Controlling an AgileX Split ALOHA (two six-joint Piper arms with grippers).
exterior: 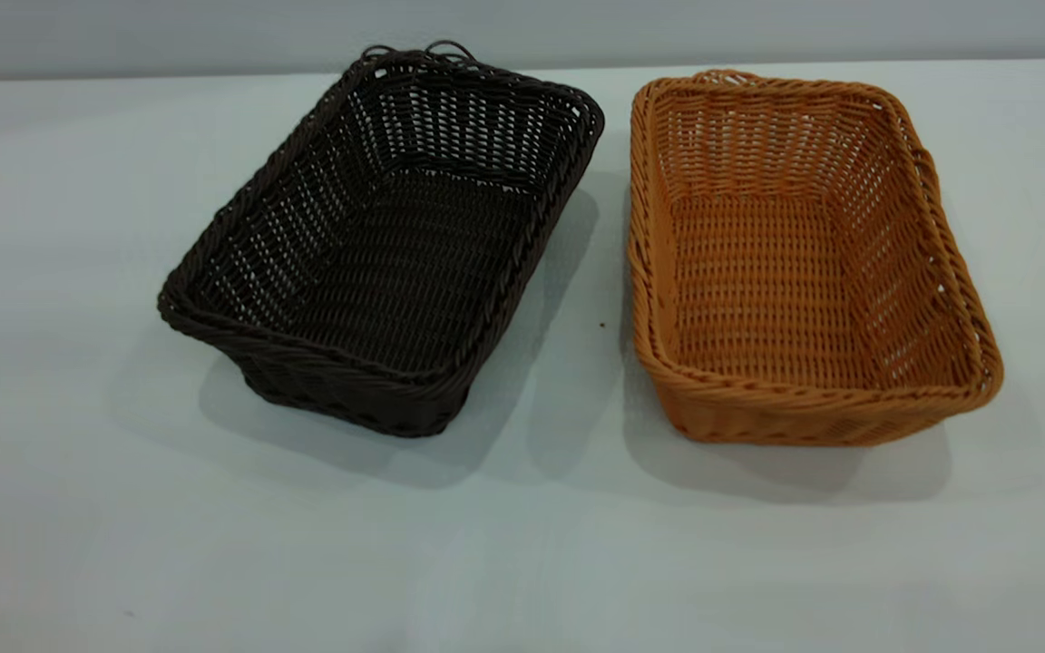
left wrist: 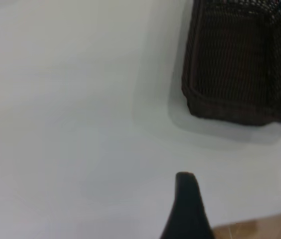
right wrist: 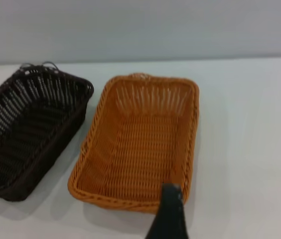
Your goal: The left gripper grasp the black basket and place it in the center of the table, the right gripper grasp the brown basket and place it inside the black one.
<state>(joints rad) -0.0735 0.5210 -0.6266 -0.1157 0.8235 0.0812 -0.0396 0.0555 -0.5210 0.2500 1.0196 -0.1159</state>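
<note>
The black basket (exterior: 386, 263) needs to go in the center of the table, so my left gripper needs to grab it next by its long side's rim (exterior: 268, 172).
The black basket (exterior: 386, 263) stands empty on the table (exterior: 78, 508), left of the middle and turned at an angle. The orange basket (exterior: 795, 272) stands empty beside it at the right, a narrow gap between them. Neither gripper shows in the exterior view. In the left wrist view a part of the left gripper (left wrist: 186, 206) hovers over bare table, well apart from the black basket (left wrist: 239, 64). In the right wrist view a part of the right gripper (right wrist: 169, 211) is close to the near rim of the orange basket (right wrist: 140, 144), with the black basket (right wrist: 26, 129) beside it.
A pale wall (exterior: 522, 27) runs along the table's far edge. In the left wrist view a wooden floor (left wrist: 259, 229) shows past the table's edge. Bare tabletop lies in front of both baskets and at both sides.
</note>
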